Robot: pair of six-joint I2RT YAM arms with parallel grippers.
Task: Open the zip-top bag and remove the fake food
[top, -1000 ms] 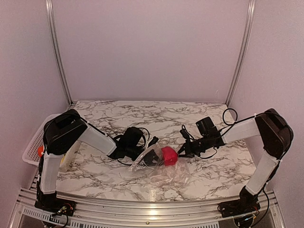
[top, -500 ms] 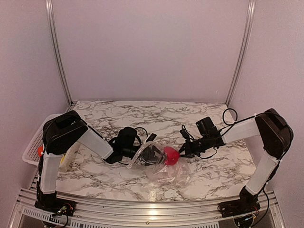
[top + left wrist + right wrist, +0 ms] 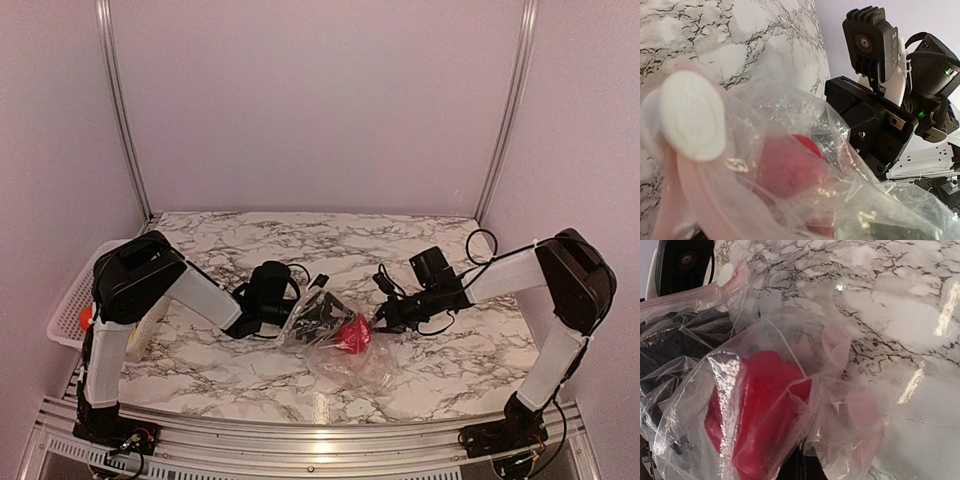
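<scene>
The red food should come out through the bag's opening, so next my left gripper, inside the plastic [image 3: 850, 200], should grab it by its end facing the bag's opening [image 3: 792, 177].
The clear zip-top bag [image 3: 350, 358] lies crumpled on the marble between my two arms. A red piece of fake food [image 3: 352, 333] sits inside it. My left gripper [image 3: 315, 308] is pushed into the bag's left mouth with its fingers spread apart, open. In the left wrist view, plastic [image 3: 850, 200] covers my fingers and the red piece [image 3: 790, 167] shows just beyond it. The pink zip strip [image 3: 690, 180] runs along the left. My right gripper [image 3: 383, 320] is shut on the bag's right edge. In the right wrist view the plastic [image 3: 840, 405] bunches at the jaws around the red piece [image 3: 757, 412].
A white lattice basket [image 3: 72, 295] stands at the table's left edge, beside the left arm, with an orange piece [image 3: 85, 318] inside. Metal rails run along the near edge and up the back corners. Pale walls close in the table.
My left gripper has gone from shut to wide open inside the bag's mouth. The bag and red piece shifted slightly. The right gripper has kept its hold.
</scene>
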